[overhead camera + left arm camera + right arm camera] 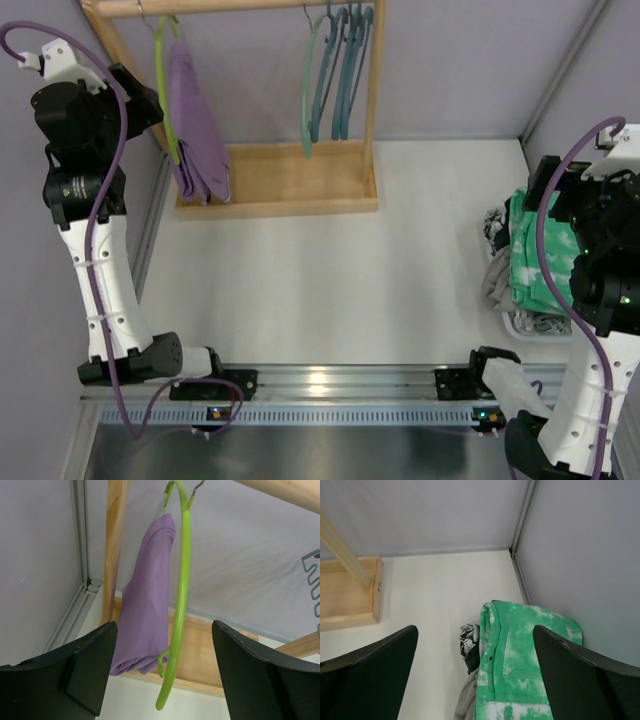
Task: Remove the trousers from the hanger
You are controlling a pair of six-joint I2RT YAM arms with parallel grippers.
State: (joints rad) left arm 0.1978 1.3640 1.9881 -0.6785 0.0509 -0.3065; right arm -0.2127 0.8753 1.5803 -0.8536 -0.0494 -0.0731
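My left gripper will next take the lime-green hanger by its bare outer arm (166,108) (179,618), so the lilac-purple trousers stay free to be removed.
The lilac-purple trousers (197,125) (147,605) hang folded over a lime-green hanger (165,95) (181,595) at the left end of the wooden rack. My left gripper (164,630) is open just left of them. Its dark fingers (92,665) frame the hanger's lower end and touch nothing. The green, white-blotched garment (535,262) (525,660) lies on top of a laundry heap at the right wall. Above it my right gripper (475,630) stands wide open and holds nothing.
The wooden rack has a tray-like base (290,185) (347,595) and a top rail (230,6). Several empty teal hangers (335,75) hang at its right end. Grey and dark laundry (498,280) (470,645) lies under the green garment. Walls close in on both sides.
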